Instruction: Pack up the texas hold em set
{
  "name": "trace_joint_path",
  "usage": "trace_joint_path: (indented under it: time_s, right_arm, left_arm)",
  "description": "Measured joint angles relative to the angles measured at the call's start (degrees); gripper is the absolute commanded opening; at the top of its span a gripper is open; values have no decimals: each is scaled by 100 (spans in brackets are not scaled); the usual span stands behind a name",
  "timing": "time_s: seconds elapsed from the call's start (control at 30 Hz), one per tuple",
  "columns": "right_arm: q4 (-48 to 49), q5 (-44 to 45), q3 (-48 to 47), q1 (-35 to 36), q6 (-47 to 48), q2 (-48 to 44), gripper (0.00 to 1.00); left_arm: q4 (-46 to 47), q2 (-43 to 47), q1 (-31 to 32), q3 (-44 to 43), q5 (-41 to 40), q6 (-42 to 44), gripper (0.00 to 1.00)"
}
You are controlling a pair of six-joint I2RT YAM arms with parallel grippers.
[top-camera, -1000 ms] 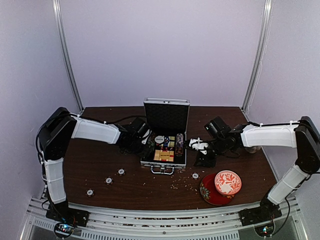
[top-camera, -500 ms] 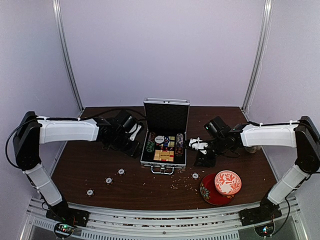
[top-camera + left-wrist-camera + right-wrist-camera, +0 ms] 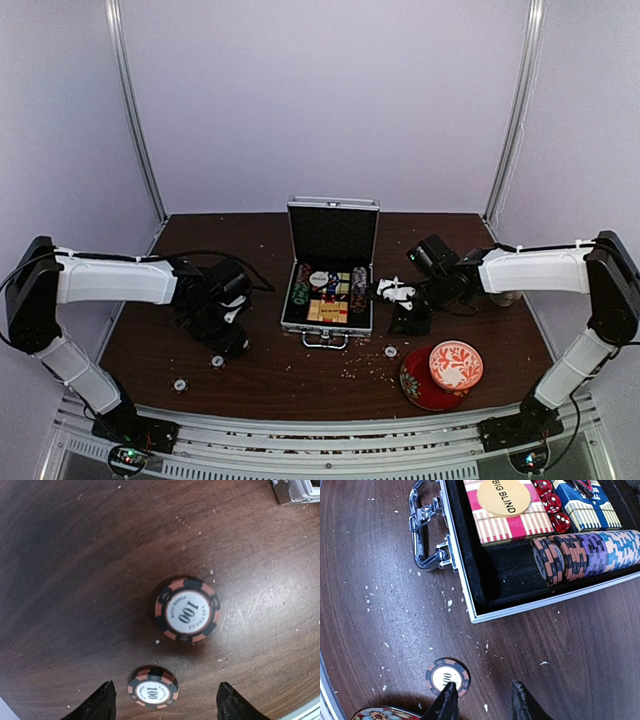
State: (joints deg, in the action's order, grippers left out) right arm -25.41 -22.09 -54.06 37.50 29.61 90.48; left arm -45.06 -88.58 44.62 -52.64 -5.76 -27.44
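Observation:
My left gripper needs to go lower before it closes on the middle chip (image 3: pixel 218 361). The chip is lying on the wood below the gripper's open fingers.
The silver briefcase (image 3: pixel 327 322) lies open mid-table with its lid up. It holds card boxes (image 3: pixel 507 515), red dice (image 3: pixel 551 502) and a row of chips (image 3: pixel 585 552). Two loose orange-and-black chips (image 3: pixel 187 609) (image 3: pixel 153 687) lie on the wood under my left gripper (image 3: pixel 165 704). It is open wide, and the nearer chip lies flat between its fingertips (image 3: pixel 102 702). In the top view the left gripper (image 3: pixel 230 342) hangs left of the case beside a chip (image 3: pixel 216 361). My right gripper (image 3: pixel 485 702) is open and empty, with one fingertip (image 3: pixel 446 700) at the edge of another chip (image 3: pixel 447 676).
A red-and-white bowl (image 3: pixel 455 364) on a red saucer (image 3: pixel 418 390) stands front right, close to the right gripper (image 3: pixel 402 322). Another loose chip (image 3: pixel 180 384) lies front left. Crumbs dot the wood. The case handle (image 3: pixel 420 527) points toward the front edge.
My left arm swung away from the case's left side toward the front left, over the loose chips, and its jaws widened. The right arm has not moved.

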Motion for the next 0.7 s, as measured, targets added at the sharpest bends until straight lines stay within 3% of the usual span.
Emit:
trace_joint_path:
  time_s: [0.2, 0.7]
  right_arm:
    - [-13, -2, 0, 2, 2, 0, 38]
    - [-33, 0, 0, 2, 4, 17, 38]
  left_arm:
    - [-94, 289, -146, 269, 48, -188, 70]
    - [-68, 68, -205, 566, 210, -227, 60]
